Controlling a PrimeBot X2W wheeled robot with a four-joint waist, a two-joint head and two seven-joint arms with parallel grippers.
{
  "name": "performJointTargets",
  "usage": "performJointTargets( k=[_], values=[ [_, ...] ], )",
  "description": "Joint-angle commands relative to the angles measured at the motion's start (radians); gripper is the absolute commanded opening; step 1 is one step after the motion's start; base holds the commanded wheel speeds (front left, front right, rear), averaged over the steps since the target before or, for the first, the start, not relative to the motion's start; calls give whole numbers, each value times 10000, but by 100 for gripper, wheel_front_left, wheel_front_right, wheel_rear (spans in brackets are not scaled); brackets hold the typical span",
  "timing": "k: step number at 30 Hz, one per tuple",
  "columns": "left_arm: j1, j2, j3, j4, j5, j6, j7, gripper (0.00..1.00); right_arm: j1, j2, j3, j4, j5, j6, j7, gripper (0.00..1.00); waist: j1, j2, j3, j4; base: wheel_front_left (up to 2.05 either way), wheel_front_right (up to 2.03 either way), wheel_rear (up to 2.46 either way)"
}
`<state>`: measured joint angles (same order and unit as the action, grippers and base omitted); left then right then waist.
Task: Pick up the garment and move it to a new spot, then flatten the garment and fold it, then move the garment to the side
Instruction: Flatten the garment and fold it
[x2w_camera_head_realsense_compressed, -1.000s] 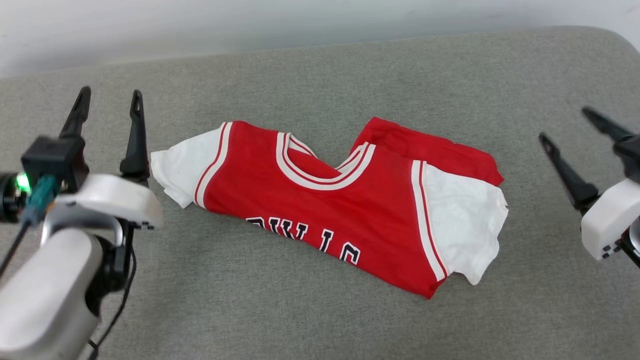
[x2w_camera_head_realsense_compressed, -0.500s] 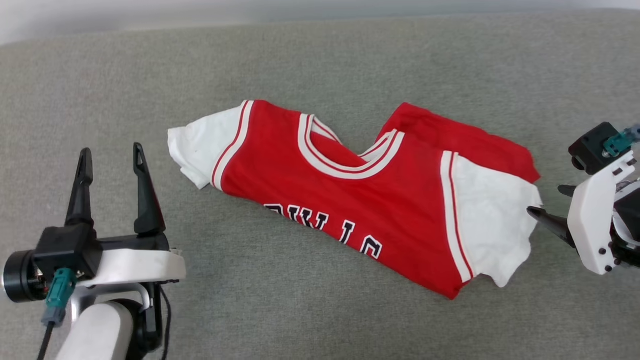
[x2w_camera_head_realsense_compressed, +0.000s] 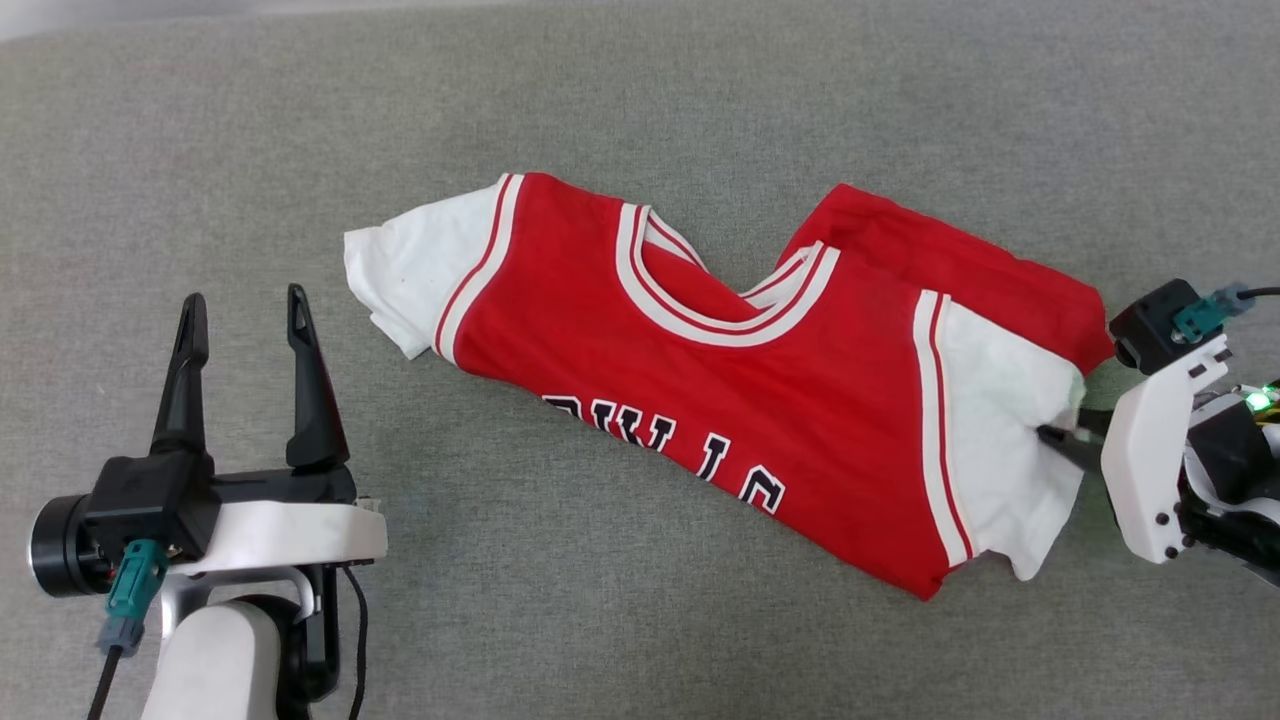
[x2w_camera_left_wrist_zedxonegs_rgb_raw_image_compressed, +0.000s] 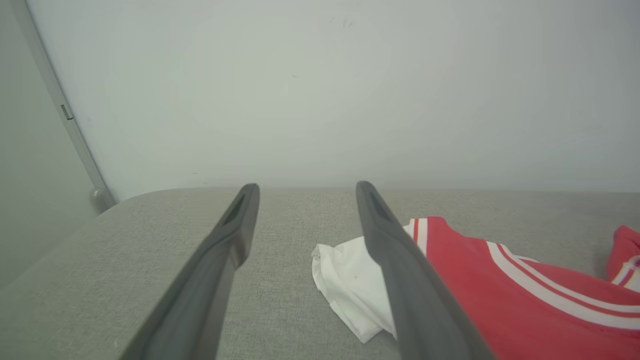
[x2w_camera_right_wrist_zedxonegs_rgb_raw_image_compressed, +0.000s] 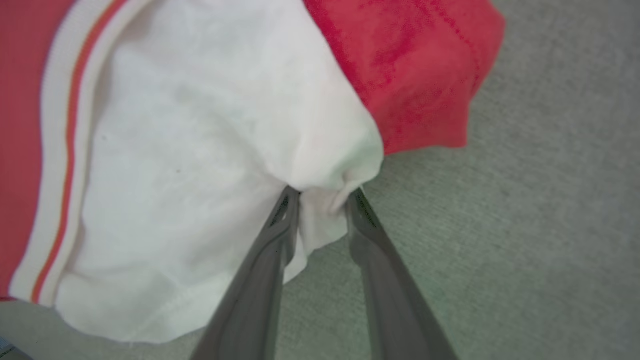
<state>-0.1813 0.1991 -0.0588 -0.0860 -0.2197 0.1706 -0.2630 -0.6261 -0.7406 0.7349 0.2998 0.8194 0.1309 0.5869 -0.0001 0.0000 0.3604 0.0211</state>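
Observation:
I will reach the garment with my left gripper and pick up its free white cuff corner (x2w_camera_head_realsense_compressed: 353, 245). The hem (x2w_camera_head_realsense_compressed: 359, 278) curls up there, while the garment's red chest lies flat.
The garment (x2w_camera_head_realsense_compressed: 700, 400), a red jersey with white short sleeves and black lettering, lies folded over and rumpled on the grey cushion. My right gripper (x2w_camera_head_realsense_compressed: 1062, 425) is at its right sleeve. In the right wrist view the right gripper (x2w_camera_right_wrist_zedxonegs_rgb_raw_image_compressed: 322, 195) has a puckered fold of the white sleeve (x2w_camera_right_wrist_zedxonegs_rgb_raw_image_compressed: 200, 150) between its fingertips, and the cloth touches both fingers. My left gripper (x2w_camera_head_realsense_compressed: 245, 297) stands open to the left of the garment's other sleeve, apart from it. Seen from the left wrist, the left gripper (x2w_camera_left_wrist_zedxonegs_rgb_raw_image_compressed: 307, 186) holds nothing, and the garment (x2w_camera_left_wrist_zedxonegs_rgb_raw_image_compressed: 500, 300) lies beyond its right finger.
The grey cushion (x2w_camera_head_realsense_compressed: 600, 620) spreads wide around the garment on every side. A pale wall (x2w_camera_left_wrist_zedxonegs_rgb_raw_image_compressed: 320, 90) rises behind its far edge. The cushion's left corner (x2w_camera_left_wrist_zedxonegs_rgb_raw_image_compressed: 115, 205) rounds off near a wall strip.
The camera has tilted down. My right gripper has turned, come in to the right sleeve and narrowed its jaws on the sleeve's edge. My left gripper has drawn back towards me, still open.

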Motion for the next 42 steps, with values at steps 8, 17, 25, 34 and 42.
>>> performJointTargets(
  k=[8, 17, 25, 34, 42],
  values=[
    [418, -598, 668, 110, 563, -648, -24, 100, 112, -1467, -430, -769, 805, -7, -1281, 0, 1, 0, -633, -382, 0, 0, 0],
    [329, -950, 1037, 127, 897, -1159, -24, 100, 1015, -1769, -1614, 505, 1571, -7, -1242, 0, 1, 0, -299, -341, 0, 0, 0],
    [15, -1098, 1204, 450, 1138, -1527, -24, 100, 1178, -534, -1886, 3063, 1407, -16, -1280, 0, 1, 0, -118, -242, 0, 0, 0],
    [-430, -823, 1441, 907, 1389, -1987, -24, 100, 1118, -1036, -2132, 2324, 185, -7, -3732, 100, 1, 0, -749, -493, 0, 0, 0],
    [-1860, 70, 1100, 2046, 1439, -2612, 362, 100, 1549, -740, -3816, 1273, -1340, -5, -6102, 100, 1, 0, -1181, -771, 0, 0, 0]
  ],
)
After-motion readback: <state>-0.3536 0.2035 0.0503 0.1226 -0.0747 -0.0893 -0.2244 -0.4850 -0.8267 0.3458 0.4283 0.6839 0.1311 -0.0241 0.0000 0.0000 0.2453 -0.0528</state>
